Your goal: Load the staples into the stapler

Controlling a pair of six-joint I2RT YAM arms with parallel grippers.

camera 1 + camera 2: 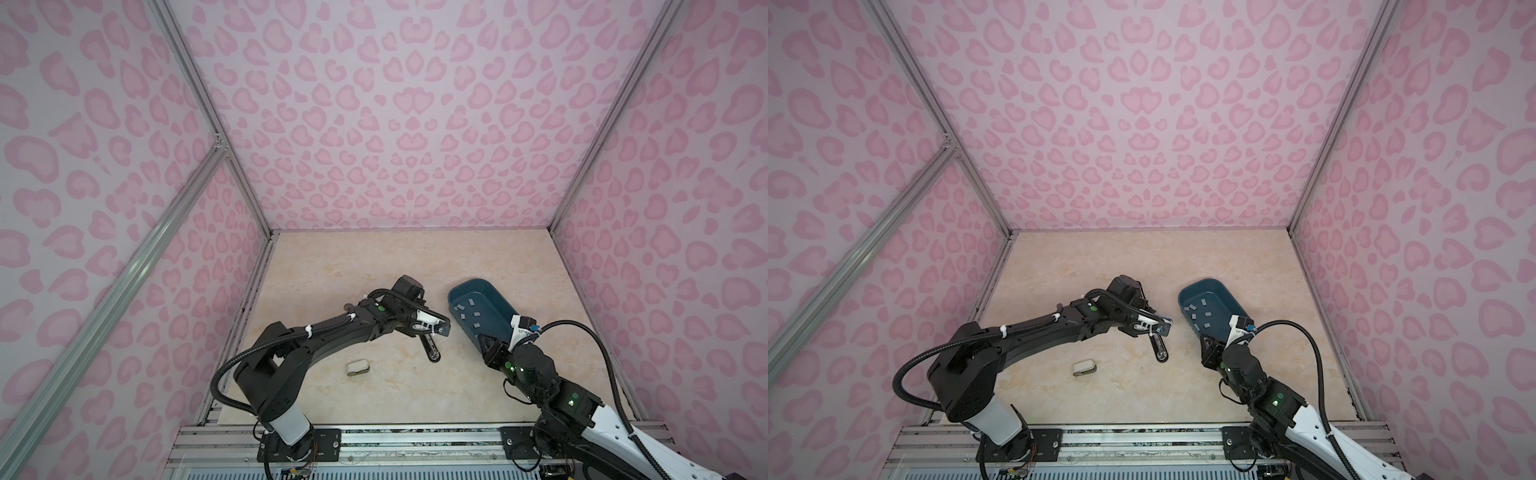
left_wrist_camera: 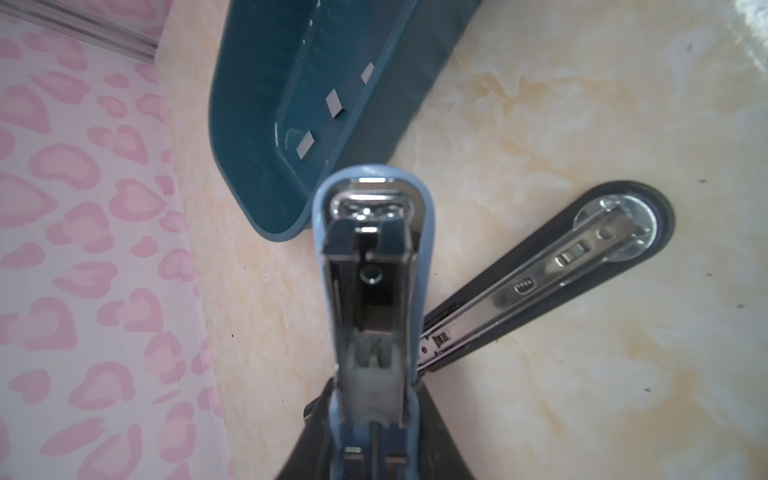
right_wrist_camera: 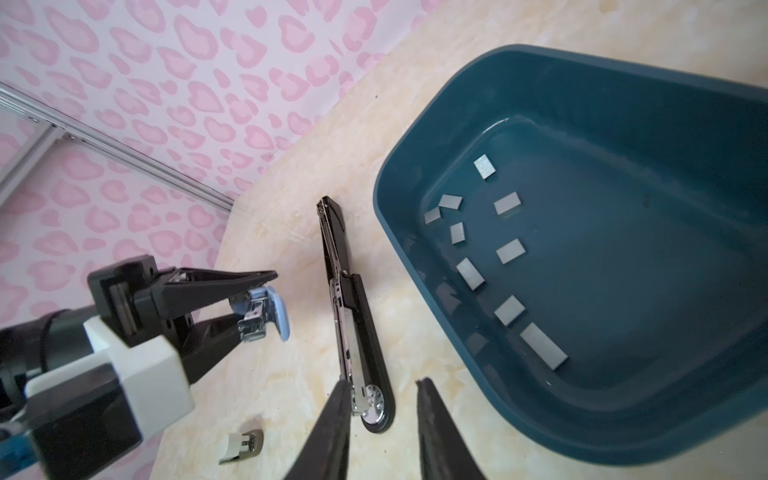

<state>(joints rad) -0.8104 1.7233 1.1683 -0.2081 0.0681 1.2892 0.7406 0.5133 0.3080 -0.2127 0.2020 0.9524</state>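
The left gripper needs to keep holding the blue stapler, which hangs well above the bare table beside the tray [image 3: 386, 232] and would drop if the gripper opened now. The gripper should lower it about 9 cm first, then let go.
My left gripper [image 2: 374, 424] is shut on the blue stapler [image 2: 374, 232], whose magazine channel faces the wrist camera. A separate black stapler [image 1: 430, 349] with its metal rail is swung open and lies on the table. Several pale grey staples [image 3: 510, 251] lie loose in the dark teal tray [image 3: 386, 232], just right of the blue stapler in both top views. In the right wrist view, my right gripper [image 3: 383, 384] is open with nothing in it. It hovers to the right of the round end of the black stapler [image 3: 376, 409], near the tray's front corner.
A small white stapler [image 1: 358, 368] lies on the beige table left of the black stapler, also seen in the right wrist view [image 3: 241, 446]. Pink patterned walls with metal frame rails close in the table on three sides.
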